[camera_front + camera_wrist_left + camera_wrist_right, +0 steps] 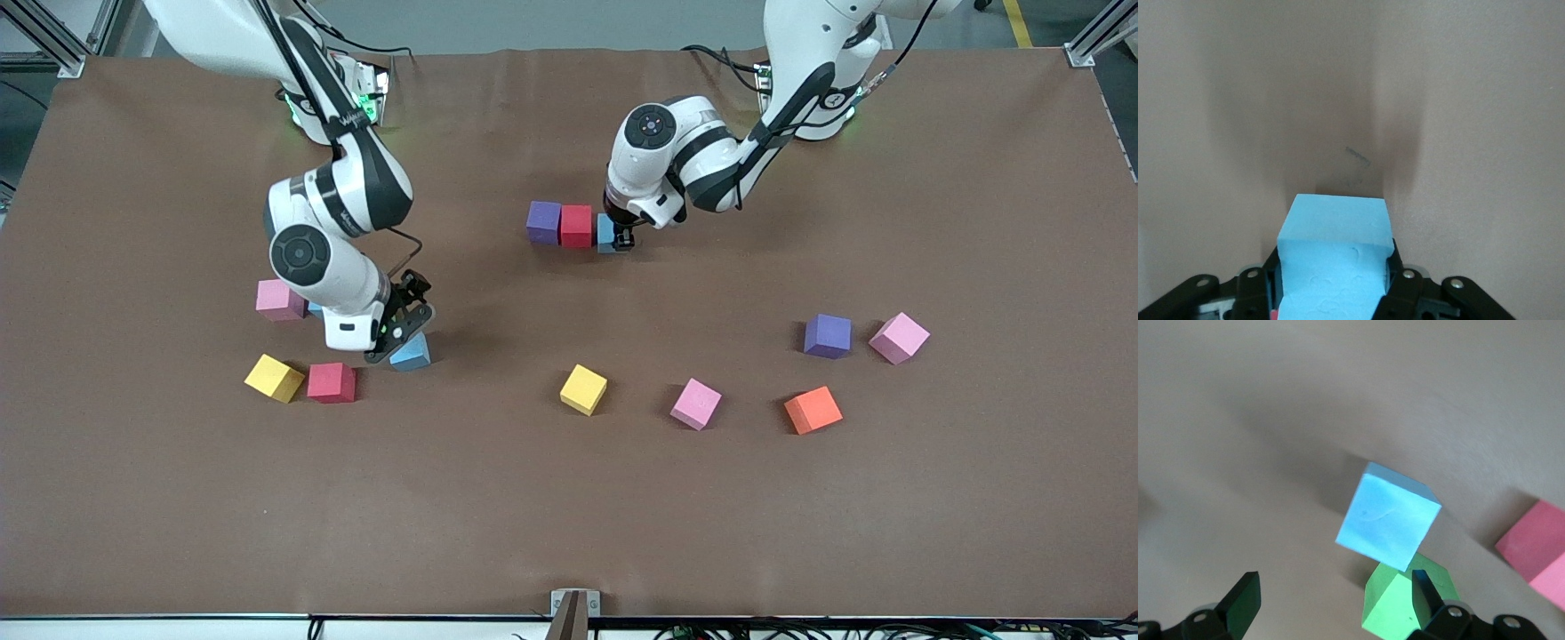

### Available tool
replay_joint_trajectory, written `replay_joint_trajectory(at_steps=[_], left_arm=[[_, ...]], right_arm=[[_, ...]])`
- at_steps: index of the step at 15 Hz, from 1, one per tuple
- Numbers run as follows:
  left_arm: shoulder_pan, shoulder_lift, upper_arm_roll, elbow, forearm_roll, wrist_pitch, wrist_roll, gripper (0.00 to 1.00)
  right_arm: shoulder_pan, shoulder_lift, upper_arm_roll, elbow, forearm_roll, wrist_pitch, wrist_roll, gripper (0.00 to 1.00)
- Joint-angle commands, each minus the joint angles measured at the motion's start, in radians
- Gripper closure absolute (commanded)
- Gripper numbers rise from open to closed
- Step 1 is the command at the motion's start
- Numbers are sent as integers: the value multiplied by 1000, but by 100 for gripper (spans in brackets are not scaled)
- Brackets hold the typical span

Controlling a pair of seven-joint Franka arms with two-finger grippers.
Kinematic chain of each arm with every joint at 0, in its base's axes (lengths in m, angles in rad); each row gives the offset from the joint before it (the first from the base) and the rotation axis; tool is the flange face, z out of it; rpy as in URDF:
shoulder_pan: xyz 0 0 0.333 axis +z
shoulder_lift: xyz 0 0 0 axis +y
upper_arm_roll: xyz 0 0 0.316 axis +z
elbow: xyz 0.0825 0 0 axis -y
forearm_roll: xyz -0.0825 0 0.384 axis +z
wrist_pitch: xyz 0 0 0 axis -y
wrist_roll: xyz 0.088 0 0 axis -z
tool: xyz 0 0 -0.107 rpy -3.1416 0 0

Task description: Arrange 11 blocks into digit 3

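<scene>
The green block (1405, 607) is close against one side of the tilted blue block. I will next grab the blue block with my right gripper by its two free opposite sides.
My left gripper (622, 238) is shut on a blue block (606, 233) that stands on the table at the end of a row with a red block (576, 225) and a purple block (543, 221). The left wrist view shows its fingers (1399, 283) pressed on the sides of that blue block (1335, 227). My right gripper (404, 336) is open, just above a second blue block (412, 354). In the right wrist view this blue block (1388, 523) lies flat on the table, turned, next to a green block (1405, 607) beside one finger (1426, 590).
Near the right arm lie a pink block (280, 300), a yellow block (274, 378) and a red block (332, 382). Nearer the front camera lie a yellow (583, 389), a pink (696, 404), an orange (813, 410), a purple (828, 336) and a pink block (899, 338).
</scene>
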Motion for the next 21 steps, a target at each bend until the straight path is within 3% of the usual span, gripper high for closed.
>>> replay_joint_trajectory(at_steps=[1,4,11,21], left_arm=[[-16,-25,-3,-22,12,23,-124,81],[-23,-20,-2,-20,12,23,-124,81],[-33,-16,-2,-16,12,29,-133,81],[-38,-8,-2,1,37,39,-131,80]], right_arm=[[-31,28,17,38,19,-4,184,0],[-37,63,13,76,16,-6,309,0],[-34,141,-12,137,7,-6,309,0],[-16,198,-10,145,-13,31,263,0]])
